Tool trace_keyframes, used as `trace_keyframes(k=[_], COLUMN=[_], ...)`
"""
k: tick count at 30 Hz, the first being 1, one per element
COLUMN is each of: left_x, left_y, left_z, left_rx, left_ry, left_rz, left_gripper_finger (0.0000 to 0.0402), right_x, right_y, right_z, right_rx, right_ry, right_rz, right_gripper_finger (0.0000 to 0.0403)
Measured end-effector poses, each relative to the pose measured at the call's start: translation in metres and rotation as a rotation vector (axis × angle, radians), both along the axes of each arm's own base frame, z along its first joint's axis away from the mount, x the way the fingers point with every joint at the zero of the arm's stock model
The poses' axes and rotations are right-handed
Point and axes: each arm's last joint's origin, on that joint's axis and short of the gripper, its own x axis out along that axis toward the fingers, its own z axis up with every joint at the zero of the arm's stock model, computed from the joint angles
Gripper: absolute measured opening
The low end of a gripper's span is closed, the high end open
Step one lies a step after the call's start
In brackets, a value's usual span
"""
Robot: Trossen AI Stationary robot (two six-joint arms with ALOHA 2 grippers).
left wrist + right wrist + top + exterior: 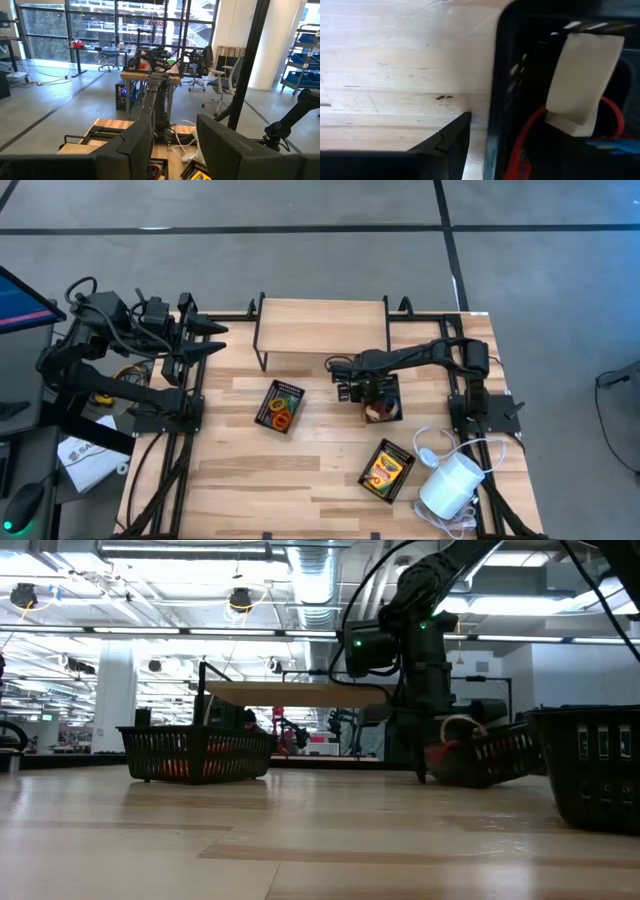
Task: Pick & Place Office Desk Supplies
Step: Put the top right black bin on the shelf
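My right gripper's fingers are on both sides of the black mesh tray at its side (498, 95), one by the red loop, so now it is time to close on the tray.
A black mesh tray (393, 392) right of centre holds red elastic loops (376, 414) and a pale beige strip (580, 85). My right gripper (364, 387) points down at this tray's left wall (496, 95). It is open, with one finger (451, 142) outside the wall over the table; the other finger is hidden. A second tray (268, 395) at the centre holds orange, red and yellow loops (282, 416). A yellow-and-green crayon box (387, 470) lies in a third tray near the front. My left gripper (208, 340) waits open at the table's far left. My right gripper has its visible finger (451, 142) close beside the outer face of the tray's left wall, its tip down near the tabletop (420, 776). I cannot tell whether it touches the wall or the table.
A low wooden shelf (320, 326) stands at the far edge, behind the trays. A white cylinder (450, 485) with a white cord (432, 448) sits at the front right. Bare wood lies at the front left (240, 480).
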Motion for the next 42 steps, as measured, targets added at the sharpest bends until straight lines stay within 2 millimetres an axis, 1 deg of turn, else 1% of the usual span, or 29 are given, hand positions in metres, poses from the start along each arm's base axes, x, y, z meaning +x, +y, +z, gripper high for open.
trace_keyframes(k=[6,9,11,14,15,19,25,27,29,32,35,38,42], left_x=[0.000,0.000,0.000,0.000,0.000,0.000,0.000,0.000,0.000,0.000,0.000,0.000,0.000], left_y=[0.000,0.000,0.000,0.000,0.000,0.000,0.000,0.000,0.000,0.000,0.000,0.000,0.000], left_z=[0.000,0.000,0.000,0.000,0.000,0.000,0.000,0.000,0.000,0.000,0.000,0.000,-0.001], left_rx=[0.000,0.000,0.000,0.000,0.000,-0.003,-0.003,-0.003,-0.003,-0.003,-0.003,-0.003,-0.003], left_ry=[0.000,0.000,0.000,0.000,0.000,0.000,0.000,0.000,0.000,0.000,0.000,0.000,0.006], left_rz=[0.000,0.000,0.000,0.000,0.000,0.000,0.000,0.000,0.000,0.000,0.000,0.000,0.000], left_gripper_finger=[0.0153,0.0153,0.0153,0.0153,0.0153,0.0153,0.0153,0.0153,0.0153,0.0153,0.0153,0.0153,0.0153], right_x=[-0.002,-0.002,-0.002,-0.002,-0.002,-0.003,-0.003,-0.004,-0.007,-0.007,-0.005,-0.001,-0.001], right_y=[-0.003,-0.003,-0.002,-0.001,-0.001,0.000,0.001,0.004,0.009,0.018,0.028,0.038,0.046], right_z=[0.003,0.003,0.003,0.003,0.004,0.004,0.004,0.005,0.010,0.025,0.053,0.091,0.154], right_rx=[0.003,0.014,0.030,0.038,0.037,0.057,0.058,0.067,0.081,0.102,0.124,0.127,0.104], right_ry=[0.000,0.000,-0.003,-0.004,-0.004,-0.002,-0.001,0.019,0.071,0.143,0.174,0.146,0.034], right_rz=[0.010,0.010,0.009,0.019,0.029,0.027,0.036,0.045,0.072,0.133,0.197,0.236,0.236], right_gripper_finger=[0.0168,0.0150,0.0116,0.0032,0.0018,0.0005,0.0003,0.0002,0.0002,0.0001,0.0001,0.0001,0.0001])
